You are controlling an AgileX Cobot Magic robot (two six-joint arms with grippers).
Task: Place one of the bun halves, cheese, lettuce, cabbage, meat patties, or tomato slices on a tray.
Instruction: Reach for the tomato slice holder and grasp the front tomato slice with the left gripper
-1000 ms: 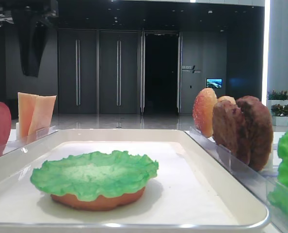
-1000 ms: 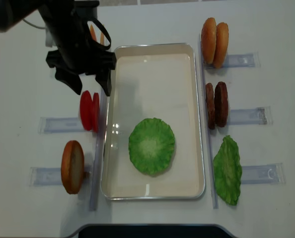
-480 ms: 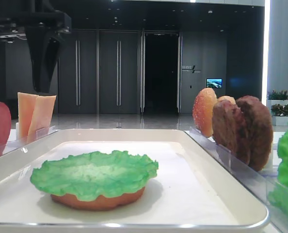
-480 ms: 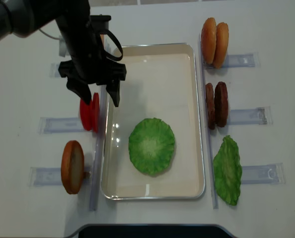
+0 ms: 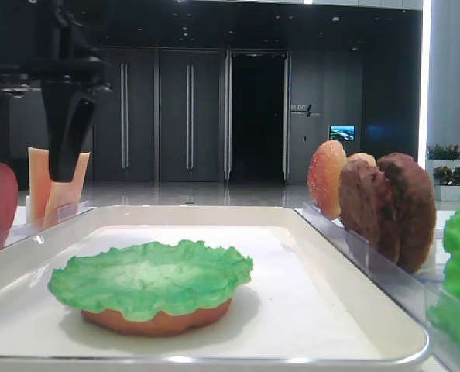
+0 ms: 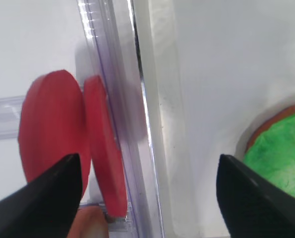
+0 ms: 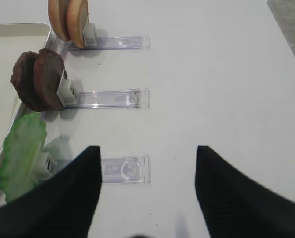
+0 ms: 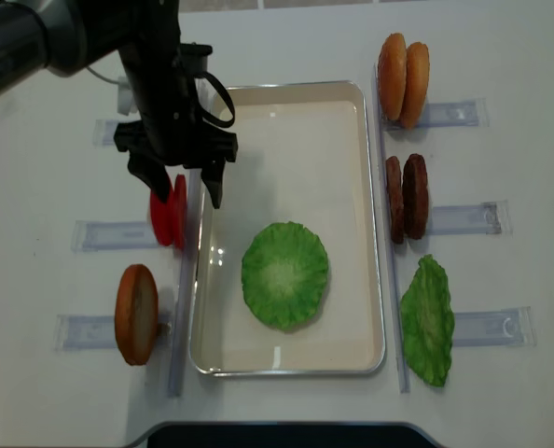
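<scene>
I should grab the tomato slice by its upstanding top edge (image 8: 180,205) with my left gripper, because the other slice (image 8: 161,217) and the holder's clear bar crowd both its sides.
Two red tomato slices (image 8: 168,213) stand on edge in a clear holder just left of the white tray (image 8: 286,140). My left gripper (image 8: 184,187) hangs open right above them. In the left wrist view the tomato slices (image 6: 105,163) show between its fingertips, one finger (image 6: 48,198) by the outer slice and the other over the tray (image 6: 207,89); the left gripper (image 6: 148,166) holds nothing. On the tray lies a lettuce leaf (image 8: 284,274) on a bun half (image 5: 156,322). My right gripper (image 7: 147,158) is open and empty over the table.
Cheese slices (image 5: 56,182) stand at the back left, behind my left finger (image 5: 66,132). A bun half (image 8: 135,314) stands front left. Right of the tray are two bun halves (image 8: 403,67), two meat patties (image 8: 406,197) and lettuce (image 8: 428,319) in clear holders (image 7: 122,168).
My left gripper has moved from beside the cheese toward the front and lower, to just over the tomato slices, staying open. The food on the tray has not moved.
</scene>
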